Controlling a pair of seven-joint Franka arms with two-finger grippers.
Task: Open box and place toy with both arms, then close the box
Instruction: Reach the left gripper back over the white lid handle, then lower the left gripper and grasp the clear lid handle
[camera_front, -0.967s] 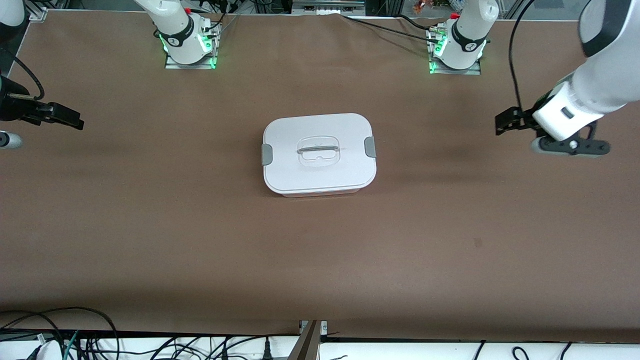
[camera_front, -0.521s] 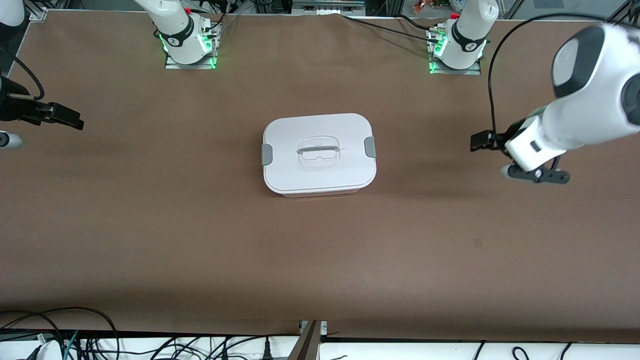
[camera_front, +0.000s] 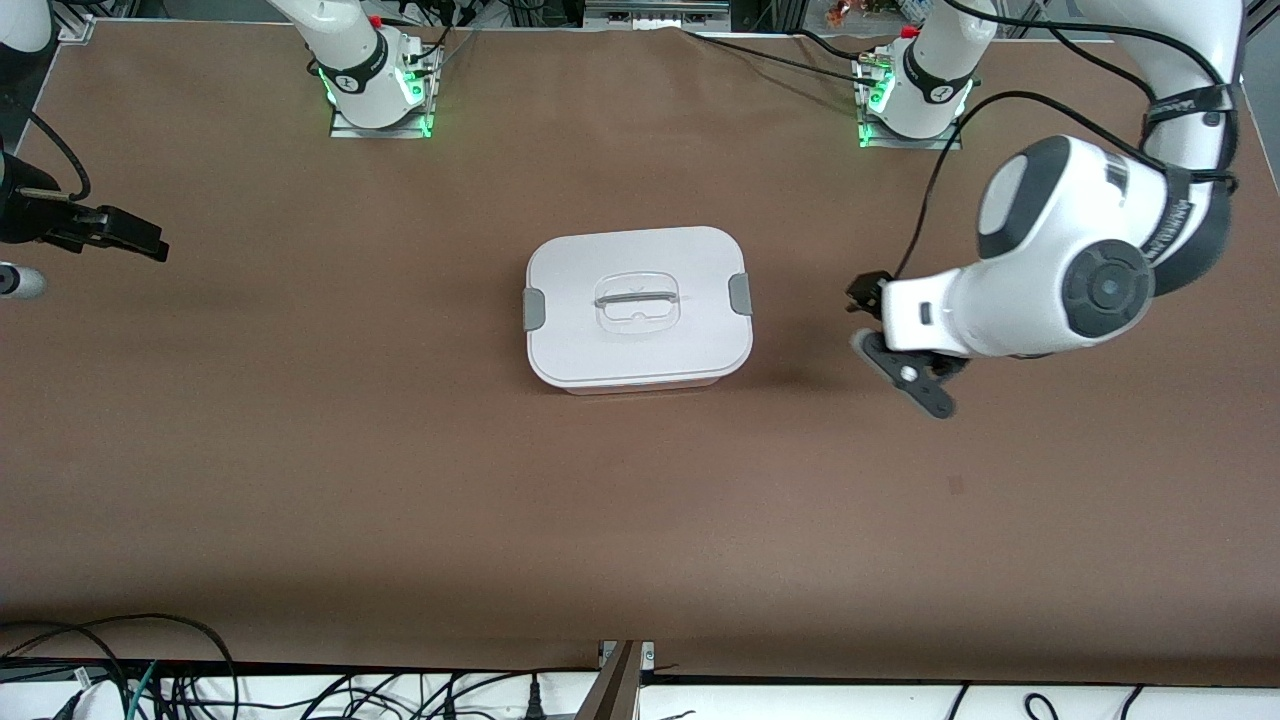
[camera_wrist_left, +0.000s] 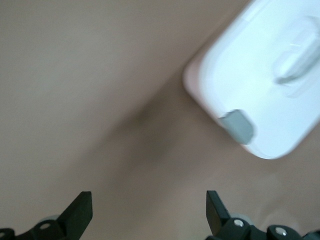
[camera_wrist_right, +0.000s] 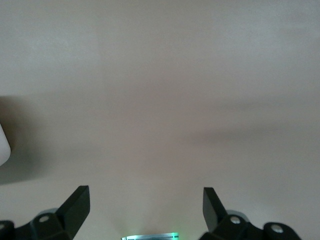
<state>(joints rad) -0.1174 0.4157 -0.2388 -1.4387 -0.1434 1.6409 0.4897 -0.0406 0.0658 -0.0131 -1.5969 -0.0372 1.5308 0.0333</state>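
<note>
The left gripper picks up the lid by its clear middle handle (camera_front: 636, 296) next, to open the box (camera_front: 640, 345) for the toy.
The box (camera_front: 640, 345) stands in the middle of the table with its flat white lid (camera_front: 690, 340) on it. A grey clip sits at each short end (camera_front: 740, 294) and a clear handle (camera_front: 637, 300) in the lid's middle. My left gripper (camera_front: 862, 296) hovers over bare table beside the box, toward the left arm's end. It is open and empty (camera_wrist_left: 148, 205), and the box's corner and one clip (camera_wrist_left: 238, 126) show in the left wrist view. My right gripper (camera_front: 130, 238) waits open over the table's right-arm end (camera_wrist_right: 145, 200). The toy is out of view.
The brown table top (camera_front: 400, 480) spreads wide around the box. The two arm bases (camera_front: 375, 90) (camera_front: 915, 95) with green lights stand along the table's edge farthest from the camera. Cables (camera_front: 150, 680) lie below the table's near edge.
The left arm has swung in from its end of the table toward the box, bringing its gripper close to the box's clip end. The right arm and the box have not moved.
</note>
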